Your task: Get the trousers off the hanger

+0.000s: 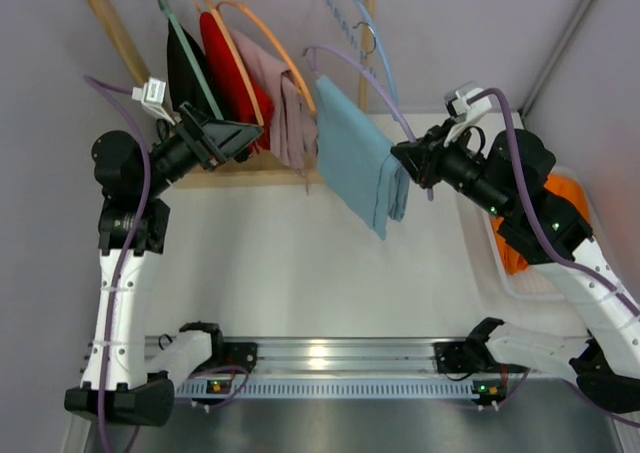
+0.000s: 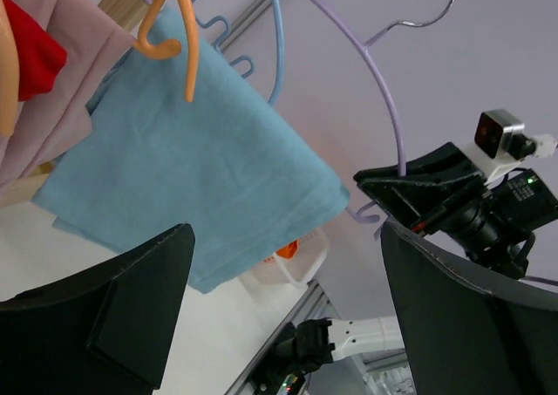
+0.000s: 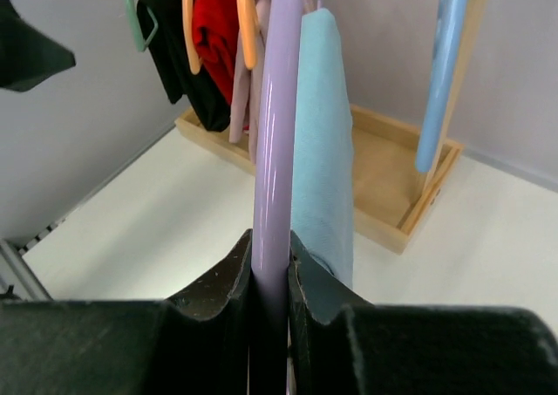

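Note:
My left gripper will hold the lavender hanger's bar [image 1: 359, 66] beside its hook. That will leave the trousers [image 1: 360, 163] free for my right gripper to take off.
The light blue trousers [image 1: 360, 163] hang folded over the lavender hanger [image 1: 340, 53], in the air just in front of the rack. My right gripper [image 1: 408, 161] is shut on the hanger's lower end; in the right wrist view its jaws [image 3: 270, 269] clamp the lavender bar [image 3: 277, 133], with the trousers [image 3: 324, 142] right beside it. My left gripper [image 1: 250, 133] is open and empty, left of the trousers and apart from them. Through its wide jaws [image 2: 283, 312] I see the trousers [image 2: 192, 168], the hanger [image 2: 388, 98] with its metal hook free, and the right gripper [image 2: 418, 190].
A wooden rack [image 1: 250, 178] at the back holds an orange hanger [image 1: 275, 43] with a dusty pink garment [image 1: 290, 113], red [image 1: 228, 68] and black clothes, and a pale blue hanger [image 1: 375, 23]. A white basket [image 1: 505, 273] with orange cloth [image 1: 570, 198] stands at the right.

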Robot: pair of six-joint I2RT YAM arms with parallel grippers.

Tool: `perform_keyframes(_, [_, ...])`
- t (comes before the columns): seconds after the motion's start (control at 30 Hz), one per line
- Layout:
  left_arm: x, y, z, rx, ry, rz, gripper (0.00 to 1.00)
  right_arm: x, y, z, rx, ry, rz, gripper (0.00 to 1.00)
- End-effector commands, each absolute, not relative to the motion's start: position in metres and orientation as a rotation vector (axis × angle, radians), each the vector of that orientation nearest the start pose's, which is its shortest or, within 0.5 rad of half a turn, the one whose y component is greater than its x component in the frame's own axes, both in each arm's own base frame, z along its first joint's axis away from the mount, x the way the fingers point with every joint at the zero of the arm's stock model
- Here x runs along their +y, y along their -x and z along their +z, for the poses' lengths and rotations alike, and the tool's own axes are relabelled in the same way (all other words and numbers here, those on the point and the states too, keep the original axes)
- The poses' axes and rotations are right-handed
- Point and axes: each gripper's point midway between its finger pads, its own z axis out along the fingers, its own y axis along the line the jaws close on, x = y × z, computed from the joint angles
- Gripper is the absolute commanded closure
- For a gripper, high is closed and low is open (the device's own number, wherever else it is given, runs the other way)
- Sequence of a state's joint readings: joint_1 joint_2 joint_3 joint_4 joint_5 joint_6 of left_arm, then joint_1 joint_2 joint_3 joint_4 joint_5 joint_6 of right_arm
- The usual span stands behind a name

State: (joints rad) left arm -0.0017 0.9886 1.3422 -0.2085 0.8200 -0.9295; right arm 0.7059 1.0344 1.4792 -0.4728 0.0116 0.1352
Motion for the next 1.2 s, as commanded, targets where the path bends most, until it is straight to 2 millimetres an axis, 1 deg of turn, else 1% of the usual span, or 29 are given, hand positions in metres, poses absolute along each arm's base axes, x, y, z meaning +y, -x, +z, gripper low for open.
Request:
perform_keyframes(0.0, [-0.166,-0.25,0.52,1.426,-0.004,-1.443,0.06,0.199,-0.218,0.557,1.187,0.362,0.764,1.0])
perform_keyframes(0.07, [-0.178,-0.252,0.526,1.391,-0.019,-1.454,0.06,0.201,-0.219,0.553,1.195,0.35,0.777,1.0])
perform_keyframes(0.1, [-0.195,-0.246,0.529,1.382,-0.07,-1.476,0.06,0.202,-0.22,0.55,1.202,0.349,0.78,1.0])
perform_keyframes(0.13, [-0.201,-0.247,0.534,1.365,-0.06,-1.474,0.06,0.201,-0.221,0.55,1.203,0.34,0.779,1.0])
perform_keyframes(0.17, [-0.212,-0.25,0.532,1.377,-0.064,-1.492,0.06,0.201,-0.222,0.549,1.206,0.332,0.779,1.0])
perform_keyframes(0.2, [-0.225,-0.243,0.537,1.375,-0.085,-1.539,0.06,0.201,-0.224,0.547,1.209,0.321,0.784,1.0])
perform_keyframes(0.23, [-0.229,-0.248,0.537,1.38,-0.061,-1.55,0.06,0.201,-0.224,0.546,1.21,0.317,0.783,1.0])
perform_keyframes(0.27, [-0.235,-0.261,0.528,1.416,-0.024,-1.565,0.07,0.201,-0.224,0.545,1.214,0.312,0.791,1.0])
perform_keyframes(0.3, [-0.241,-0.265,0.527,1.437,0.006,-1.601,0.08,0.202,-0.225,0.543,1.216,0.311,0.793,1.0])
perform_keyframes(0.33, [-0.244,-0.269,0.529,1.439,0.018,-1.614,0.09,0.202,-0.225,0.543,1.215,0.309,0.796,1.0])
perform_keyframes(0.37, [-0.252,-0.278,0.528,1.44,0.021,-1.633,0.09,0.204,-0.226,0.539,1.226,0.307,0.8,1.0])
perform_keyframes(0.4, [-0.26,-0.277,0.528,1.449,0.02,-1.659,0.09,0.204,-0.226,0.539,1.224,0.307,0.8,1.0])
perform_keyframes(0.43, [-0.265,-0.277,0.533,1.444,0.017,-1.672,0.1,0.205,-0.227,0.536,1.231,0.308,0.803,1.0])
perform_keyframes(0.47, [-0.274,-0.285,0.527,1.468,0.037,-1.684,0.11,0.205,-0.228,0.535,1.233,0.305,0.804,1.0])
perform_keyframes(0.5, [-0.283,-0.283,0.526,1.483,0.043,-1.713,0.11,0.205,-0.228,0.534,1.234,0.302,0.808,1.0])
perform_keyframes(0.57, [-0.295,-0.29,0.52,1.506,0.055,-1.727,0.14,0.203,-0.231,0.534,1.239,0.278,0.797,1.0])
perform_keyframes(0.6, [-0.302,-0.29,0.518,1.516,0.061,-1.739,0.15,0.202,-0.232,0.534,1.239,0.269,0.795,1.0])
perform_keyframes(0.77, [-0.322,-0.307,0.5,1.607,0.135,-1.732,0.21,0.203,-0.242,0.532,1.262,0.216,0.794,1.0])
perform_keyframes(0.8, [-0.326,-0.305,0.505,1.6,0.128,-1.747,0.23,0.204,-0.242,0.533,1.259,0.213,0.8,1.0])
perform_keyframes(0.87, [-0.333,-0.306,0.506,1.604,0.122,-1.755,0.23,0.209,-0.244,0.529,1.269,0.212,0.812,1.0])
perform_keyframes(0.9, [-0.337,-0.303,0.512,1.593,0.11,-1.769,0.23,0.21,-0.245,0.527,1.272,0.212,0.814,1.0])
perform_keyframes(0.93, [-0.34,-0.303,0.513,1.597,0.114,-1.768,0.24,0.212,-0.246,0.526,1.275,0.207,0.815,1.0])
perform_keyframes(0.97, [-0.345,-0.307,0.506,1.625,0.128,-1.762,0.26,0.213,-0.246,0.527,1.272,0.208,0.82,1.0])
perform_keyframes(1.0, [-0.347,-0.306,0.51,1.622,0.127,-1.765,0.28,0.215,-0.246,0.528,1.27,0.209,0.826,1.0])
perform_keyframes(1.1, [-0.353,-0.312,0.503,1.652,0.152,-1.749,0.35,0.219,-0.244,0.529,1.27,0.215,0.839,1.0])
perform_keyframes(1.17, [-0.355,-0.316,0.5,1.663,0.162,-1.74,0.36,0.223,-0.243,0.527,1.277,0.22,0.849,1.0])
